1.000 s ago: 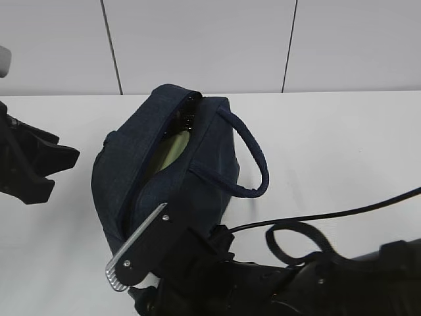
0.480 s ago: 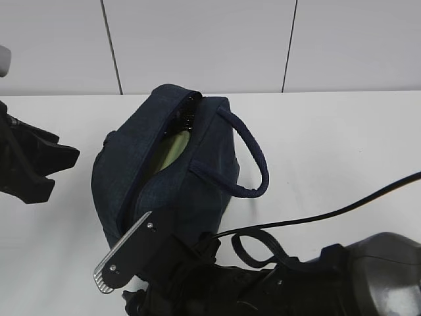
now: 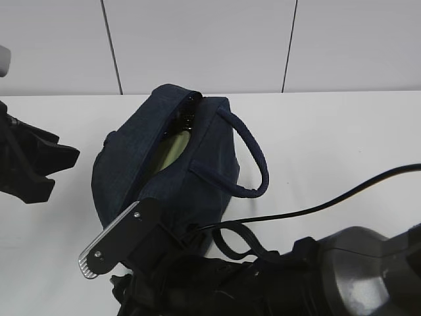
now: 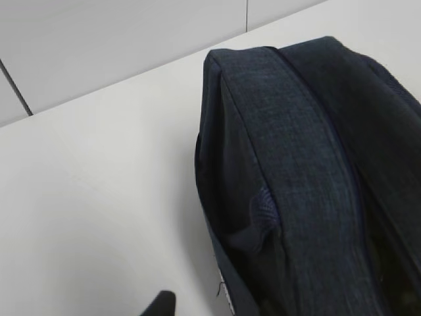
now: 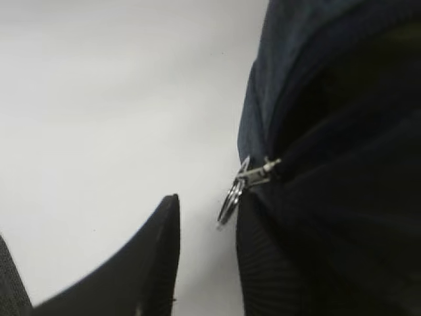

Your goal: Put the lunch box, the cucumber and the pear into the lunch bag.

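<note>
The slider [image 5: 260,173] of the bag's zipper sits close against the cloth, and the metal ring pull [image 5: 230,197] hangs free. My right gripper should grab the zipper by that pull next.
The dark navy lunch bag [image 3: 174,174] stands mid-table with its top zipper open and its loop handle [image 3: 253,158] hanging right. Inside it shows the pale green lid of the lunch box [image 3: 170,150], with something dark behind it. The cucumber and the pear are hidden. My right gripper [image 3: 125,260] is at the bag's near end, open. In the right wrist view [image 5: 207,217] the metal ring pull [image 5: 230,197] hangs between the fingers, against the right finger [image 5: 263,263]. My left gripper [image 3: 56,171] is left of the bag, apart from it, and looks open.
A black cable [image 3: 329,207] loops over the table at the right, behind my right arm. The white table [image 3: 342,131] ends at a panelled wall behind the bag. In the left wrist view the bag's side [image 4: 296,178] fills the right half.
My right gripper has moved left and slightly down along the bag's near end. The cable loop has shifted left with it. The bag and the left arm have not moved.
</note>
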Tool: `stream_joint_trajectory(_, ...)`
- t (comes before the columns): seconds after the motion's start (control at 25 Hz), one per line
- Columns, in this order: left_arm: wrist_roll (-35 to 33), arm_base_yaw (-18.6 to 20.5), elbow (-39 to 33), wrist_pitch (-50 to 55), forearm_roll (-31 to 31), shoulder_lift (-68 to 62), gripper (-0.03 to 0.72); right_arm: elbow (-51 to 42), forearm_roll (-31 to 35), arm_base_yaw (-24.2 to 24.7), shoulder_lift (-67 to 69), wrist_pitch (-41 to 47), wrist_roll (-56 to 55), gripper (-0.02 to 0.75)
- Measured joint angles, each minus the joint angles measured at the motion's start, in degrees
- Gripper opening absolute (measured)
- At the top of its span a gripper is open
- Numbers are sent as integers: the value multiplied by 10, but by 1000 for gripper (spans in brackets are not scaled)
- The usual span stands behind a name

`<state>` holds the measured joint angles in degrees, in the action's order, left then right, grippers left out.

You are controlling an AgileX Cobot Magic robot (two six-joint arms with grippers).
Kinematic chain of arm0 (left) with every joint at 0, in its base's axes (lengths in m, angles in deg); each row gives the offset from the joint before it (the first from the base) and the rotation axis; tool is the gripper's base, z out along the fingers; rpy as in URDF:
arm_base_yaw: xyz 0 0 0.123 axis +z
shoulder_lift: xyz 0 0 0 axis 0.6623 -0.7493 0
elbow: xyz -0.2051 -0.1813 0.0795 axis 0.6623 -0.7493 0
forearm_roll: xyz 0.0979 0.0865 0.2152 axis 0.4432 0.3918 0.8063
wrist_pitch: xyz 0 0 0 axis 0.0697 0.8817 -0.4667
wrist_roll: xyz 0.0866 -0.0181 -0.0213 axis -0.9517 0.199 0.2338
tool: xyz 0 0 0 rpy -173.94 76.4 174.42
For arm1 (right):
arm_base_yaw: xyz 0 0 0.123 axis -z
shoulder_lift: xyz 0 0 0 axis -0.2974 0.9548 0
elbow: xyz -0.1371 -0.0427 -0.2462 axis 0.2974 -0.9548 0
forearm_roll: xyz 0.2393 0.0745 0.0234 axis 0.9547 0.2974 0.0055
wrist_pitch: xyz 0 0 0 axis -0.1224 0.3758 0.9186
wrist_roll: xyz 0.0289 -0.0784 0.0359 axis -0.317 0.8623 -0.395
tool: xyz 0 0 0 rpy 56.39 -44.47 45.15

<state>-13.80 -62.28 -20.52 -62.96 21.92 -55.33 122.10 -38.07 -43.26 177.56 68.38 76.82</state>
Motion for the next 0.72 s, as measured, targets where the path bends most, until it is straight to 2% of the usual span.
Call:
stream_joint_trajectory(0.04, 0, 0, 0, 0, 0, 0, 242, 0, 3, 0, 0, 0, 0, 261)
stream_joint_trajectory(0.12, 0, 0, 0, 0, 0, 0, 242, 0, 24, 0, 1, -1, 10, 168)
stream_joint_trajectory(0.32, 0, 0, 0, 0, 0, 0, 242, 0, 87, 0, 3, -14, 62, 9)
stream_joint_trajectory(0.44, 0, 0, 0, 0, 0, 0, 242, 0, 120, 0, 3, -15, 94, 0)
stream_joint_trajectory(0.72, 0, 0, 0, 0, 0, 0, 242, 0, 130, 0, -17, 28, 113, 0)
